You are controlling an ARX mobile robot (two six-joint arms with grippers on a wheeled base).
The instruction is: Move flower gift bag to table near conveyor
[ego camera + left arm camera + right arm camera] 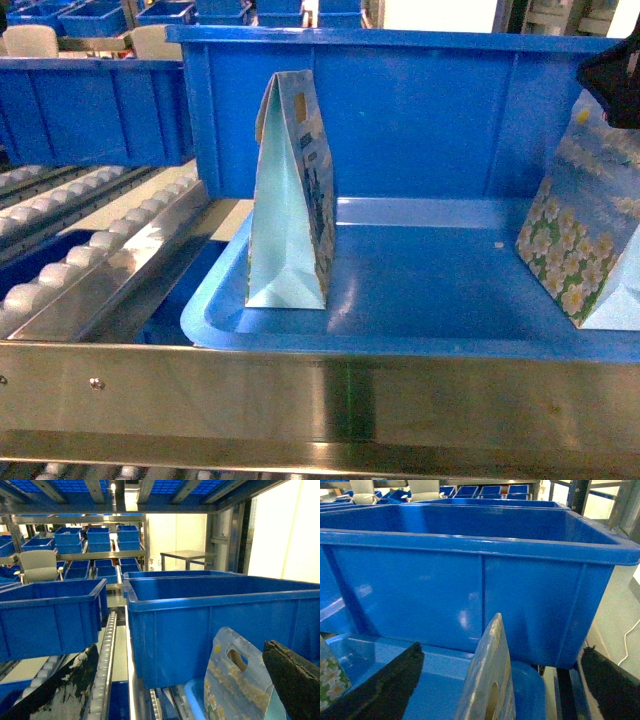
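Observation:
The second flower gift bag is wide at its base (pixel 287 290) and gets narrower upward, so my right gripper needs to pick it up next by its thin top edge (pixel 292 78).
Two flower gift bags stand in a blue tray (pixel 420 330). One flower gift bag (pixel 585 235) shows its daisy print at the right edge; my right gripper (pixel 612 70) hangs just over its top. In the right wrist view that bag's top edge (pixel 490 675) rises between the spread fingers (pixel 385 687), touching neither, and the right gripper (pixel 502 650) is open. The second bag (pixel 290 190) stands edge-on at the tray's left. My left gripper (pixel 180 647) is open and empty, with this bag (pixel 240 680) low beside its right finger (pixel 295 680). A steel table is in view far behind.
A tall blue crate (pixel 400 110) stands right behind the tray. Conveyor roller tracks (pixel 90 230) run along the left, with another blue crate (pixel 90 105) on them. A steel rail (pixel 320 400) crosses the front. More crates (pixel 100 540) fill shelves far behind.

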